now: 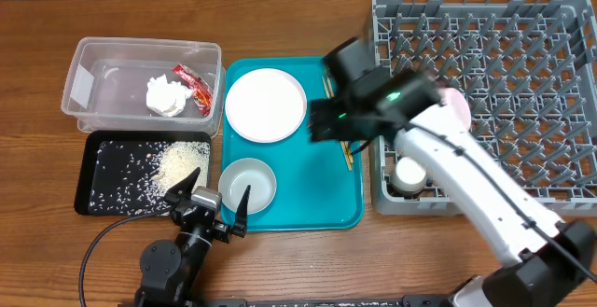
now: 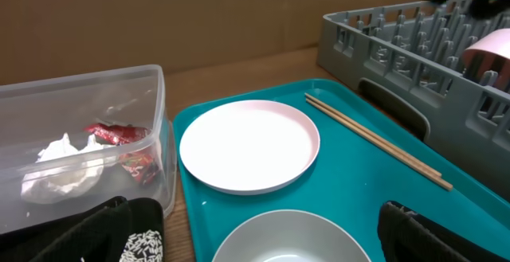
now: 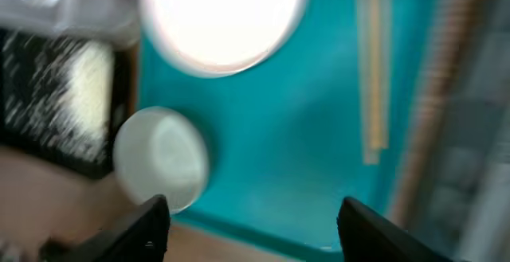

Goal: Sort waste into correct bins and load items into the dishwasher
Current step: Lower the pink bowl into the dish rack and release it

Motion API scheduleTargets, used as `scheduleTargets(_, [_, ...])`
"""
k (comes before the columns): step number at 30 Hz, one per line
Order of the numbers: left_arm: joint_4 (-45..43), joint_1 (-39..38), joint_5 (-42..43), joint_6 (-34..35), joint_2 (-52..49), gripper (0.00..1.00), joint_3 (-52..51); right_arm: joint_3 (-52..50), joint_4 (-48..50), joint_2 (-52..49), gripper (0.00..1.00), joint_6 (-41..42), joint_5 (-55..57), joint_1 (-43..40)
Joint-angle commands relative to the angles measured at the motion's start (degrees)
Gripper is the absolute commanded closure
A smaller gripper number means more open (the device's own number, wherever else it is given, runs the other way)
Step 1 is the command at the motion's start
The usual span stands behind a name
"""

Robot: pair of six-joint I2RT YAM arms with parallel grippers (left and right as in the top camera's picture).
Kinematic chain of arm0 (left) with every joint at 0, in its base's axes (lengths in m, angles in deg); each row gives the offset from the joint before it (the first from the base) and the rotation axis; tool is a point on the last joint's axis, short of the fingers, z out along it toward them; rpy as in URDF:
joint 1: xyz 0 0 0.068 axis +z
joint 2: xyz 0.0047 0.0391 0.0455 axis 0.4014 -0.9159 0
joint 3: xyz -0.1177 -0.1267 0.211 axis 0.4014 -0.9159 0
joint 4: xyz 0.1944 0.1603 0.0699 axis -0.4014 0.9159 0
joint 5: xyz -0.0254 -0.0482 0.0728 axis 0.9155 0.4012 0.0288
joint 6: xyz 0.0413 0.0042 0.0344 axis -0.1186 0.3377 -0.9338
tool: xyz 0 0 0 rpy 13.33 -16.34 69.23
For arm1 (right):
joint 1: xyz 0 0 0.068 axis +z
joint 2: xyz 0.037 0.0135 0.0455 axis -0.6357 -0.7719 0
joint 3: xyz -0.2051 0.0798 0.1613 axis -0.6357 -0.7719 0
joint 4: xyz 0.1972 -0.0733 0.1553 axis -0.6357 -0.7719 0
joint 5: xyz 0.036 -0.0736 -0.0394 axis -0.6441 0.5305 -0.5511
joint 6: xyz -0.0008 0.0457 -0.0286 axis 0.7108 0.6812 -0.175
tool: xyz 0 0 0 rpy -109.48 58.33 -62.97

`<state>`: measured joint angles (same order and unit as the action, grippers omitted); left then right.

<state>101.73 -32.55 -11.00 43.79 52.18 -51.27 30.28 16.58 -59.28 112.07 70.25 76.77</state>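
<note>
Next, my right gripper grabs the small white bowl's rim on the side facing the grey dish rack. The bowl then goes edgewise into the dish rack (image 1: 522, 64).
The white plate (image 1: 266, 104) and the small white bowl (image 1: 247, 184) sit on the teal tray (image 1: 317, 209). The chopsticks (image 1: 347, 155) lie at its right side, partly under my right arm. My left gripper (image 1: 220, 204) is open and empty, straddling the near side of the white bowl (image 2: 291, 238). My right gripper (image 1: 326, 120) is open and empty above the teal tray, between the plate and the chopsticks (image 3: 373, 71). The pink bowl (image 1: 459, 104) and the tiny white cup (image 1: 409, 174) are in the grey dish rack (image 1: 522, 64).
The clear tub (image 1: 93, 74) holds the napkin (image 1: 166, 95) and the red wrapper (image 1: 196, 85). The black tray (image 1: 103, 186) in front of it holds the rice (image 1: 177, 162). The rack's wall stands right beside the teal tray.
</note>
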Motion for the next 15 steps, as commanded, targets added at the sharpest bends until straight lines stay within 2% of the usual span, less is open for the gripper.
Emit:
scheduleTargets(1, [0.0,0.28,0.63,-0.46,0.61,0.0,-0.22,-4.0,4.04,-3.23,0.32,-0.02,-4.96,5.44])
scheduleTargets(5, [0.0,0.28,0.63,-0.46,0.61,0.0,-0.22,-9.51,12.04,-7.08,0.33,3.39,-2.36,9.73])
scheduleTargets(9, [0.0,0.28,0.63,-0.46,0.61,0.0,-0.22,-16.31,20.15,-10.71,0.41,7.15,-1.68,10.64])
scheduleTargets(12, [0.0,0.28,0.63,-0.46,0.61,0.0,-0.22,-19.71,24.2,-11.76,0.54,8.15,-4.9,10.64])
scheduleTargets(15, [0.0,0.28,0.63,-0.46,0.61,0.0,-0.22,-21.77,25.83,-11.98,0.57,9.35,-5.51,10.88])
